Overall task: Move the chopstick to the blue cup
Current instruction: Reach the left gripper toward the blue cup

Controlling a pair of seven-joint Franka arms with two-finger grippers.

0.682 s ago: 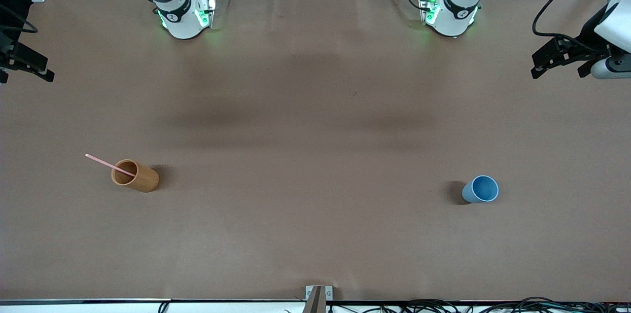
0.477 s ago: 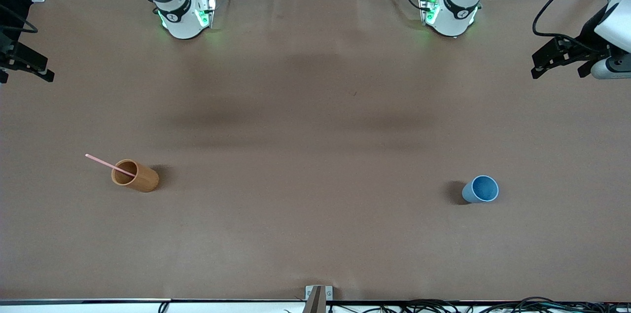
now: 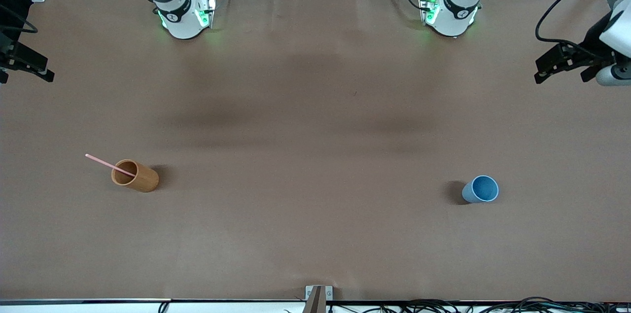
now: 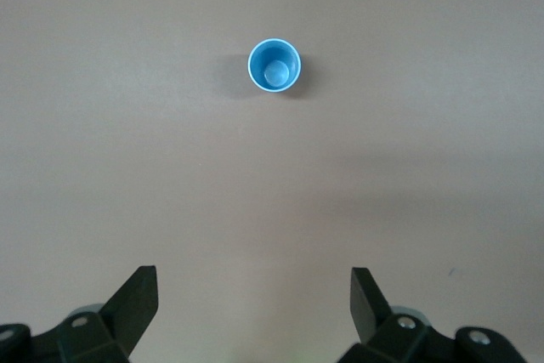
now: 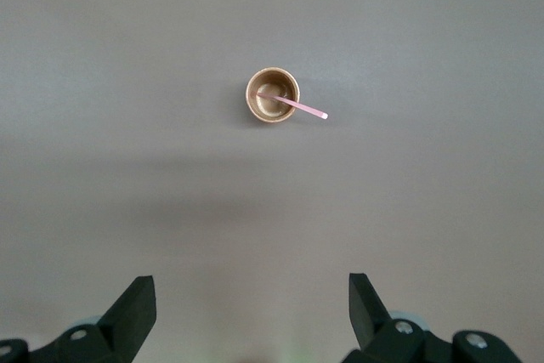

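Note:
The blue cup's opening (image 3: 485,188) needs to stay free to receive the chopstick, so the left gripper should grab the blue cup by its rim (image 3: 485,176).
The pale pink chopstick (image 3: 104,163) leans in the orange-brown wooden cup (image 3: 138,177), standing toward the right arm's end of the table. Its top pokes out over the rim. Both show in the right wrist view, chopstick (image 5: 303,108) and wooden cup (image 5: 273,96). The blue cup (image 3: 480,189) stands upright and empty toward the left arm's end, and also shows in the left wrist view (image 4: 274,65). My left gripper (image 3: 562,74) (image 4: 255,295) hangs open and empty high over the left arm's end. My right gripper (image 3: 24,75) (image 5: 252,299) hangs open and empty high over the right arm's end.
The two arm bases (image 3: 180,15) (image 3: 451,10) stand along the table edge farthest from the front camera. A small metal bracket (image 3: 318,295) and cables (image 3: 443,305) lie at the edge nearest to it. A brown cloth (image 3: 315,155) covers the table.
My left gripper has drifted slightly toward the left arm's end of the table. The right gripper, both cups and the chopstick have not moved.

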